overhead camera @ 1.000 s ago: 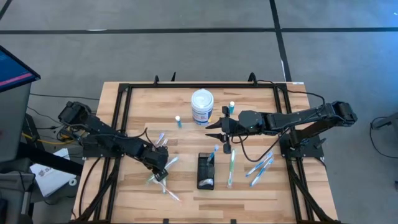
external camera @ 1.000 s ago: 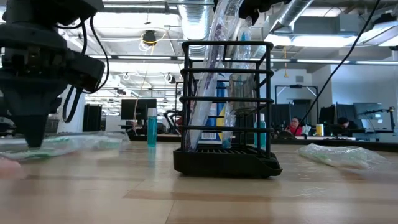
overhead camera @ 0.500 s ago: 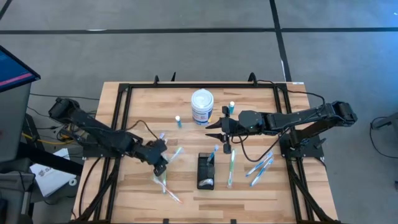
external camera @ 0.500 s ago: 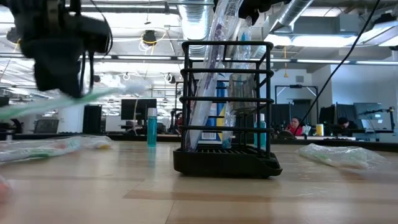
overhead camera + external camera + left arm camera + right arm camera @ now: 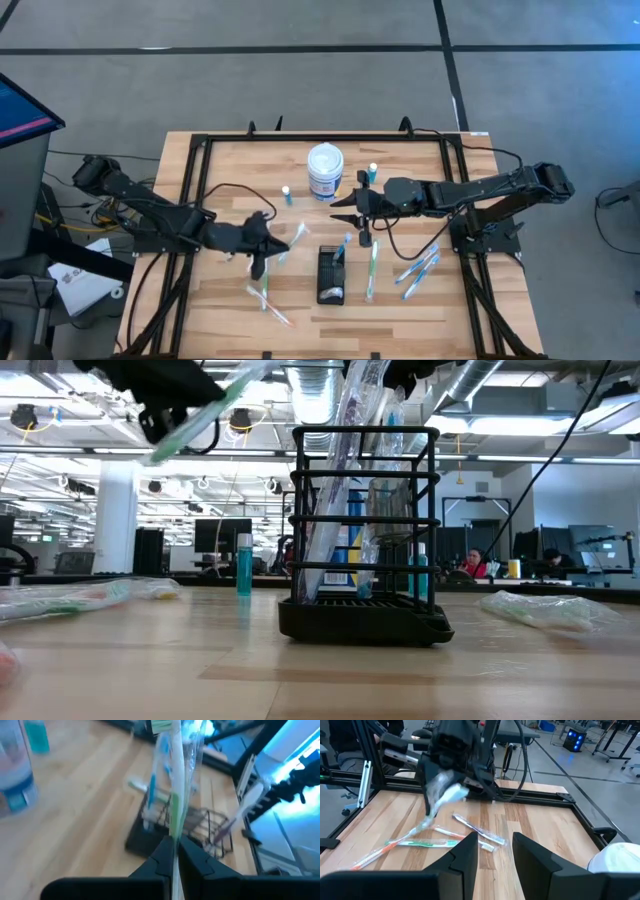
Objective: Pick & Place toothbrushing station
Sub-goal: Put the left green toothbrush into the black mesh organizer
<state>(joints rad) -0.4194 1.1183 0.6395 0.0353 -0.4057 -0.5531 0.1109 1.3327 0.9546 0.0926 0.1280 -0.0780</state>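
The robot's right gripper will next grab the green toothbrush by its neck, so the toothbrush's handle stays free to slide into the black holder [image 5: 331, 277].
The toothbrushing station [image 5: 330, 275] is a black slotted wire holder standing on the wooden table, also in the low view [image 5: 365, 540]. Wrapped toothbrushes stick up from it. My left gripper [image 5: 270, 243] hangs above the table just left of the holder, shut on a green toothbrush in a clear wrapper [image 5: 173, 780], which shows high up in the low view [image 5: 200, 415]. My right gripper [image 5: 337, 212] waits open in the air just beyond the holder's far end, with nothing between its fingers [image 5: 465, 855]. My left gripper pinches the wrapped toothbrush by the middle of its green handle [image 5: 173, 827] between its two shut fingers. The brush lies across the fingertips, crosswise to the fingers, which point toward the holder. It is lifted clear of the table and slants upward.
A white round tub with a blue label [image 5: 325, 172] and two small blue bottles [image 5: 287, 194] [image 5: 372, 172] stand at the far middle. Loose wrapped toothbrushes lie left of the holder [image 5: 265, 298] and right of it [image 5: 372, 270] [image 5: 420, 268]. A black frame [image 5: 190, 200] rims the table.
My left gripper, shut on the wrapped toothbrush, has risen from the tabletop and swung toward the holder. It has tipped from pointing down to a shallow downward slant and rolled. The toothbrush, lying on the table a second ago, is now lifted clear and slants upward.
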